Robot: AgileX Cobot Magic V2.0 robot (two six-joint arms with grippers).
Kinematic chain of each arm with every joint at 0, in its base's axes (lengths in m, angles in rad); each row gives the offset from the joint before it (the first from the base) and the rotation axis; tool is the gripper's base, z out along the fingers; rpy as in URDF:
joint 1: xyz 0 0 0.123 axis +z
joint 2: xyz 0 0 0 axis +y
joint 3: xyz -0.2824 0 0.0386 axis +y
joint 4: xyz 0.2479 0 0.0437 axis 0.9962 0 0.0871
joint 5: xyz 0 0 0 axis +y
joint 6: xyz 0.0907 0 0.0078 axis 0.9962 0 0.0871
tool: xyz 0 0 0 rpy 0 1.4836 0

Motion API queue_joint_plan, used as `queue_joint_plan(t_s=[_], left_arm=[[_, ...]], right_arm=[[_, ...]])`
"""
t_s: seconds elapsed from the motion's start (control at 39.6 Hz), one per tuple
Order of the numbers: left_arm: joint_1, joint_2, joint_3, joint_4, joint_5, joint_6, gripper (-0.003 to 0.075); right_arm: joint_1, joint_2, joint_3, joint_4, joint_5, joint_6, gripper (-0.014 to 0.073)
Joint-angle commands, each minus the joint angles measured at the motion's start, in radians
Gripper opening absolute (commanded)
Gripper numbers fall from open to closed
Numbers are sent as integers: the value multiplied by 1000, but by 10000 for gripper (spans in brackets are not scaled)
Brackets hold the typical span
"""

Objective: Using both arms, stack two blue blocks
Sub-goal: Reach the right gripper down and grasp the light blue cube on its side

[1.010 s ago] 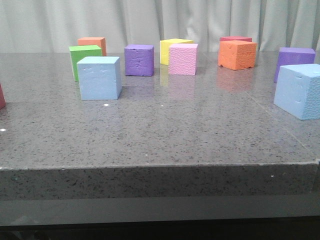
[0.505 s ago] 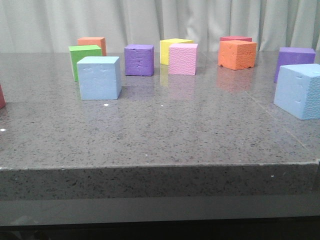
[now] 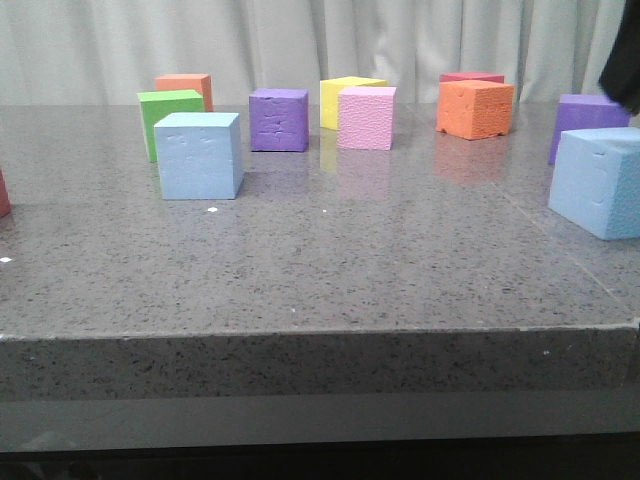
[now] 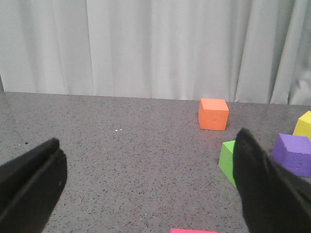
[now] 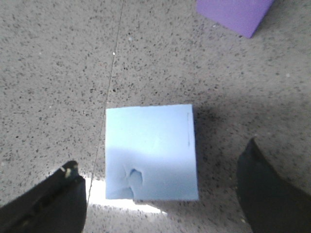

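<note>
The blue block (image 3: 600, 185) is still below my fingers, so my right gripper should come down first and only then close on the block.
One pale blue block (image 3: 199, 155) stands on the left of the table. The second blue block (image 3: 596, 182) stands at the right edge; it also shows in the right wrist view (image 5: 151, 152), seen from above, with a dent in its top. My right gripper (image 5: 158, 182) is open and hangs above this block, a finger on each side, not touching it. Only a dark bit of the right arm (image 3: 624, 60) shows in the front view. My left gripper (image 4: 148, 167) is open and empty over bare table; neither blue block shows in its view.
Green (image 3: 170, 118), orange (image 3: 185, 90), purple (image 3: 278, 120), yellow (image 3: 350, 100), pink (image 3: 366, 118), orange (image 3: 474, 108), red (image 3: 471, 78) and purple (image 3: 590, 122) cubes stand along the back. A red cube (image 3: 3, 192) is at the left edge. The table's front edge (image 3: 320, 332) is near.
A dark part of the right arm has come into the front view at the upper right, above the right blue block. The blocks have not moved.
</note>
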Motion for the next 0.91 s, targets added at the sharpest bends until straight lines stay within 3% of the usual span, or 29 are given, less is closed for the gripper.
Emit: queue_joint_plan(t_s=[0.0,0.43,0.48,0.68,0.88], left_arm=[[-1,7,-35,-7,-89,-1,672],[-1,7,-35,-7,-89,-1,672],[-1,7,-35,-7,-89,-1,672],[-1,7,-35,-7,-89,-1,672],[-1,7,-35,-7,-89,-1,672]], right_arm=[[24,17,-38,19,-78,-10,628],[34,107,-38,19,-130,-10,610],[34,108,-38,19,-125,-10,571],[34,107,-41,19,-119,-10,275],[39,103,-111,19,-59,-65,260]])
